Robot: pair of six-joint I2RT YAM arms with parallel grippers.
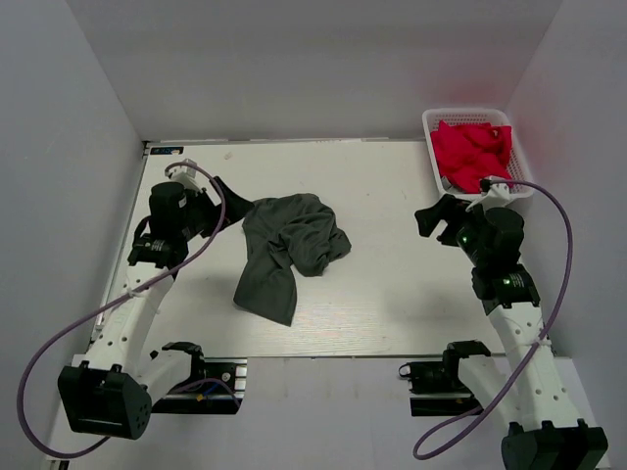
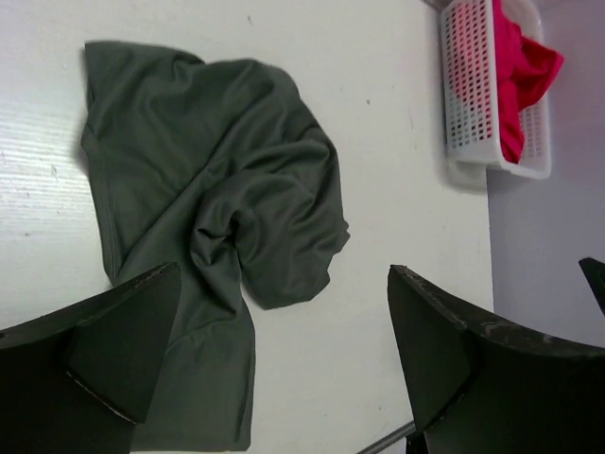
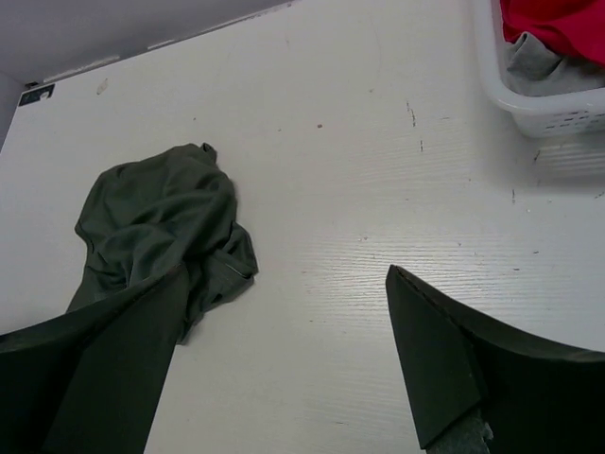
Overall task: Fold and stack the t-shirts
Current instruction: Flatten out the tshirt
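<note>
The left gripper should next grab the dark charcoal-grey t-shirt [image 1: 290, 247] by its flatter edge that faces away from the basket, so that the robot can spread it for folding.
A dark charcoal-grey t-shirt [image 1: 290, 247] lies crumpled on the white table, left of centre. It also shows in the left wrist view [image 2: 217, 208] and the right wrist view [image 3: 161, 227]. Red-pink t-shirts [image 1: 472, 153] are piled in the white mesh basket [image 1: 431, 147] at the back right; they also show in the left wrist view [image 2: 520, 71] and the right wrist view [image 3: 558, 24]. My left gripper [image 1: 223, 201] is open and empty, just left of the grey shirt. My right gripper [image 1: 436, 217] is open and empty above bare table, right of the shirt.
Grey walls close in the table on the left, back and right. The basket [image 2: 468, 95] sits in the back right corner against the wall. A grey cloth [image 3: 539, 61] lies under the red shirts in the basket. Purple cables hang from both arms.
</note>
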